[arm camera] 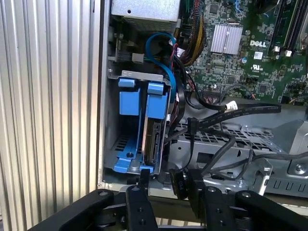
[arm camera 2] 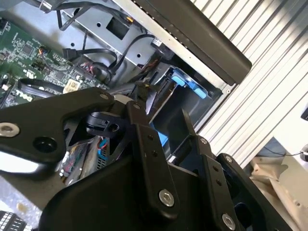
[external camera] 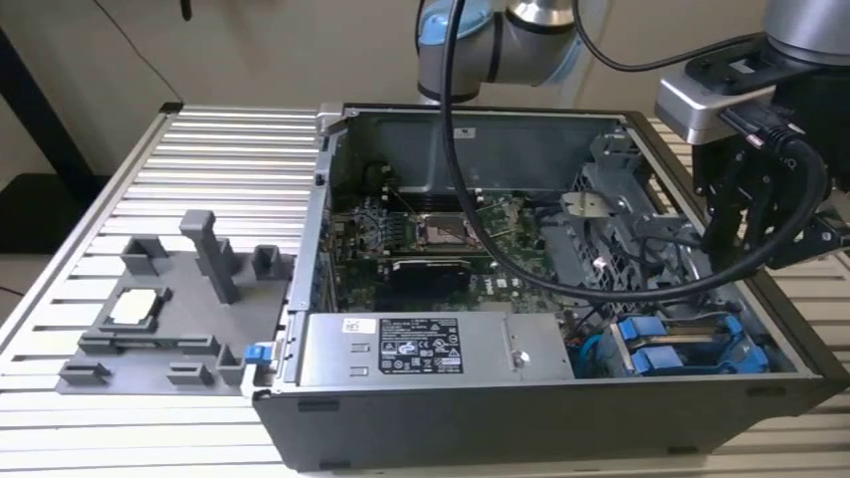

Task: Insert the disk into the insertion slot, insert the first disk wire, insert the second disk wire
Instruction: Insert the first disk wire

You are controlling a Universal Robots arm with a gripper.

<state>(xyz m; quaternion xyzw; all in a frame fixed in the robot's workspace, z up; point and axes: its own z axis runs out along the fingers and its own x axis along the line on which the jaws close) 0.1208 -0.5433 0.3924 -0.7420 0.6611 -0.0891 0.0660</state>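
Note:
My gripper grabs the small black connector by its housing (arm camera: 178, 184) next, to plug a disk wire into the disk (arm camera: 152, 140).
The disk (arm camera: 153, 142) stands on edge inside the insertion slot (arm camera: 126, 144), under one of two bright blue carriers (arm camera: 156, 101). In the exterior view the blue slot (external camera: 678, 349) sits at the case's near corner on that view's right, and my gripper (external camera: 757, 224) hangs just above it. In both wrist views the gripper (arm camera: 167, 180) (arm camera 2: 163, 118) is open, its black fingers (arm camera: 195, 185) hovering over the slot's mouth. A black wire connector (arm camera: 177, 184) lies loose by the disk's end, close to one finger; I cannot tell whether they touch.
A blue cable (arm camera: 166, 62) curves past the carriers. A perforated grey cage (arm camera: 226, 144) with black cables draped over it borders the slot. The power-supply box (external camera: 412, 349) and motherboard (external camera: 439, 234) fill the case. A grey fixture (external camera: 173, 319) sits on the slatted table.

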